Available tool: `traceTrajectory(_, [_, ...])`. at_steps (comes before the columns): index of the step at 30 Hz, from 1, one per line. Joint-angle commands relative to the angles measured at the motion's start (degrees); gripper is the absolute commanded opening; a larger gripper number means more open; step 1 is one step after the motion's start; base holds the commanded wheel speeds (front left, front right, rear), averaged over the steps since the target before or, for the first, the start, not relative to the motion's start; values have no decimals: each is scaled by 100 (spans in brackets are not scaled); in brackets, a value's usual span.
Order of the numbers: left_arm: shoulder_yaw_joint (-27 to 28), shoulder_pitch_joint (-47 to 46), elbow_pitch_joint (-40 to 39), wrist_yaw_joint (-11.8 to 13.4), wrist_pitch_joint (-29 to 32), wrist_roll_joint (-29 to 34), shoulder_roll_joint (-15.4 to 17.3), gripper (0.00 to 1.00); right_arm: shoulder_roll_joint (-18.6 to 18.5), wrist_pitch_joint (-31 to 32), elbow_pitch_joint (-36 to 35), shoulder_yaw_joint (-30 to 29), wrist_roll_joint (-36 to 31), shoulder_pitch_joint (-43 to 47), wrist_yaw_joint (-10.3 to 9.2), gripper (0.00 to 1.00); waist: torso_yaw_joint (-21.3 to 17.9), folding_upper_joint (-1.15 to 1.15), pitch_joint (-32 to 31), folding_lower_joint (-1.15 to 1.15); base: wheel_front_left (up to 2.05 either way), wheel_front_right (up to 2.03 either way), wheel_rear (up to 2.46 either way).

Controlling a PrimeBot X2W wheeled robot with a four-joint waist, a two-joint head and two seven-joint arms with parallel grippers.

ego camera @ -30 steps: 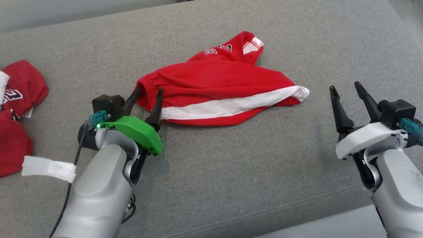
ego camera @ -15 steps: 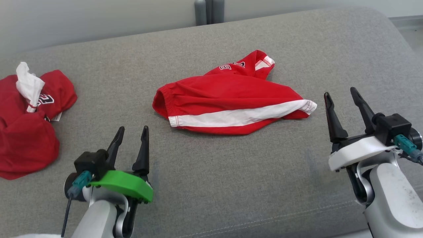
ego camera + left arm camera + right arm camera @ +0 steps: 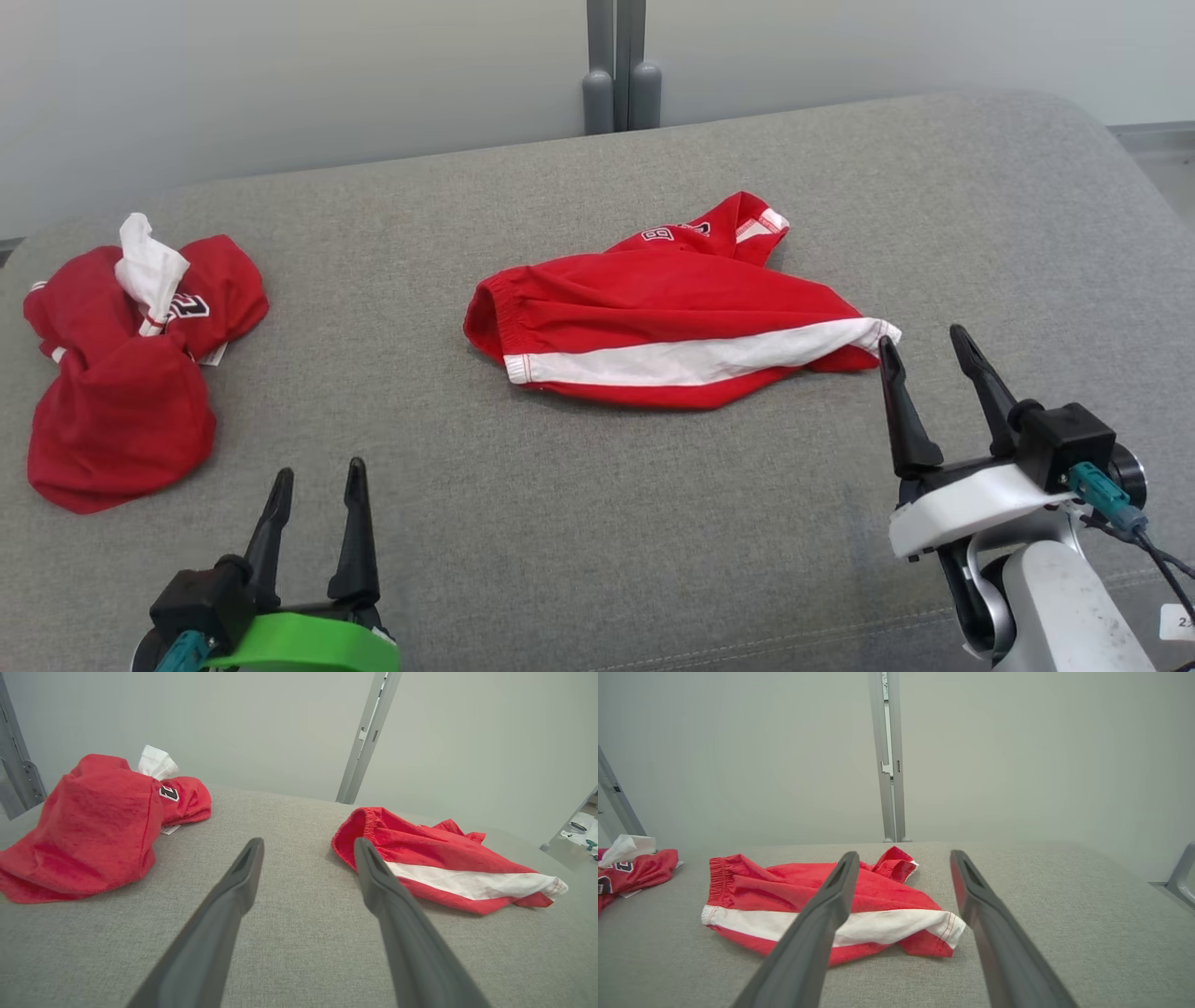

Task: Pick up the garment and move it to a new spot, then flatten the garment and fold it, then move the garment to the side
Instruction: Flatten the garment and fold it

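Note:
Next, the left gripper grabs the waistband end of the stripe (image 3: 520, 369), since the shorts lie slack and bunched with their waistband standing open.
The garment (image 3: 672, 322) is a pair of red shorts with a white side stripe, lying loosely bunched in the middle of the grey cushion (image 3: 597, 523); it also lies to the right in the left wrist view (image 3: 444, 863) and ahead in the right wrist view (image 3: 794, 891). My left gripper (image 3: 317, 471) stands open near the cushion's front left, well short of the shorts' waistband, holding nothing. My right gripper (image 3: 924, 338) is open just right of the white hem end, empty too.
A second red garment (image 3: 121, 373) with a white scrap on top lies crumpled at the cushion's left end, also in the left wrist view (image 3: 93, 821). A grey post (image 3: 621, 65) stands against the pale wall behind. Bare cushion lies between the two garments.
My left gripper has drawn back from the shorts' waistband toward the front left, open and empty. The head camera has tilted up, so the wall and the left garment now show more fully.

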Motion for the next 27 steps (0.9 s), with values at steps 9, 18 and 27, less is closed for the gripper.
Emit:
traceTrajectory(9, [316,551,-322,162,-3,180,-80,100,190,-16,13,-18,-87,315,-2,100,40,0,-224,0,0,0,0])
traceTrajectory(18, [350,554,-234,74,-3,347,-119,100,223,-17,143,59,-142,234,-2,100,91,0,-295,0,0,0,0])
traceTrajectory(27, [315,474,-124,22,-3,384,-106,100,232,-18,189,99,-114,233,-2,100,100,0,-325,0,0,0,0])
